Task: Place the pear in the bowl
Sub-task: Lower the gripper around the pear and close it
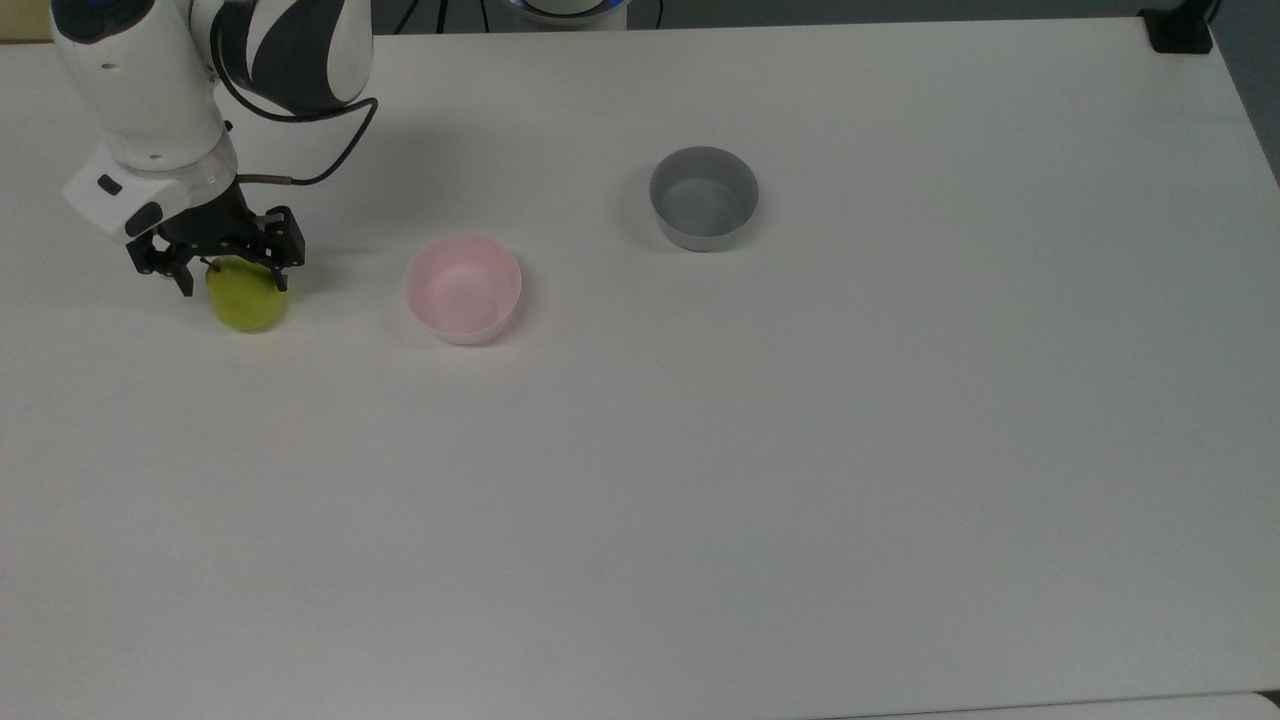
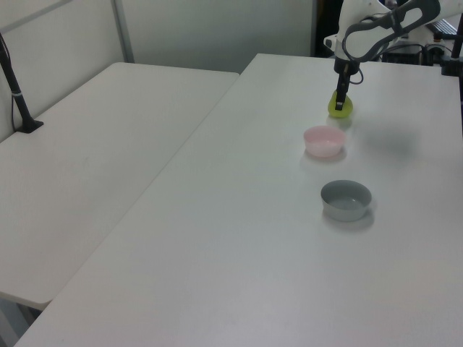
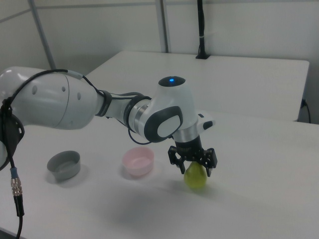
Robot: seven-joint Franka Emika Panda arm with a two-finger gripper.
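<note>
I need to grab the yellow-green pear by its upper part (image 2: 346,102) with my gripper next. Then I can put it in the pale pink bowl (image 2: 323,140).
The yellow-green pear (image 1: 245,303) (image 2: 341,108) (image 3: 196,177) stands on the white table at the top view's left. My gripper (image 1: 232,282) (image 3: 195,171) is lowered over it, open, with one black finger on each side of the pear's upper part. The pear's stem shows between the gripper's fingers in the top view. The pale pink bowl (image 1: 463,288) (image 2: 323,140) (image 3: 138,161) sits empty just to the pear's right in the top view, apart from it.
A grey bowl (image 1: 703,197) (image 2: 346,199) (image 3: 64,164) stands further to the top view's right. A second white table (image 2: 94,144) adjoins in the left view. The arm's cable (image 1: 330,150) loops above the gripper.
</note>
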